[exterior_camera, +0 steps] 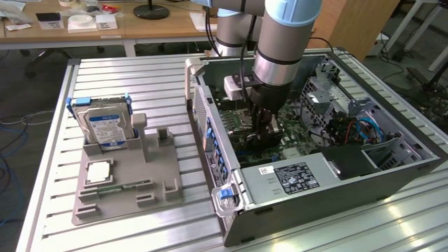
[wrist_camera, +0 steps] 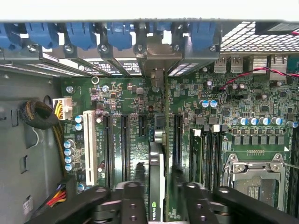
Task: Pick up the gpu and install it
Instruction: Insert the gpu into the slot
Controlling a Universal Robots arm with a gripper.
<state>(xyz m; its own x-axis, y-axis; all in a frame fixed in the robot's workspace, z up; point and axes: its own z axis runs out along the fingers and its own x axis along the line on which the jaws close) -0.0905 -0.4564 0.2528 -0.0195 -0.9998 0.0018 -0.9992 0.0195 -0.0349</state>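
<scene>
The GPU needs installing, so my gripper will next grab its long top edge with the NVIDIA logo.
The gpu stands on edge in a motherboard slot inside the open PC case, its silver end bracket against the case's rear slot wall. My gripper straddles the card's near end. The black fingers sit on either side of it, with a narrow gap showing on one side, so the gripper is open around the card. In the exterior view the gripper reaches straight down into the case over the motherboard and covers most of the card.
Outside the case, a grey fixture tray holds a hard drive, a CPU and a memory stick. The power supply fills the case's near end. Memory slots and the CPU socket lie beside the card.
</scene>
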